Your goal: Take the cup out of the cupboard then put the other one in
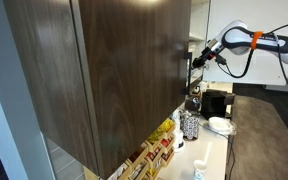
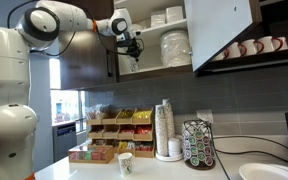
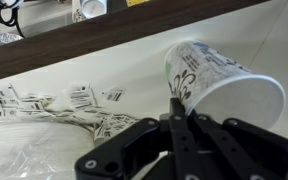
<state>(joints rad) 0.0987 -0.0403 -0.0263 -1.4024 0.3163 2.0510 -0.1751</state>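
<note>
The paper cup's bottom meets the pale shelf inside the dark edge and would stand there, so it is time for my gripper to open now.
A white paper cup with green print (image 3: 219,80) fills the wrist view, tilted on its side across the picture. My gripper (image 3: 174,100) has its two fingers pressed together on the cup's wall near the rim. In both exterior views my gripper (image 2: 132,45) (image 1: 196,58) is inside the open cupboard, at its pale shelf (image 3: 44,150). The cupboard's dark wood-grain door (image 1: 114,70) stands open in the foreground. A second printed paper cup (image 2: 125,163) stands on the counter below.
White plates (image 2: 174,45) are stacked on the shelf beside the gripper and mugs (image 2: 249,48) stand to the side. The counter holds a tall cup stack (image 2: 165,130), a pod carousel (image 2: 197,143), tea boxes (image 2: 109,125) and a plate (image 2: 269,172). White printed packets (image 3: 54,100) lie on the shelf.
</note>
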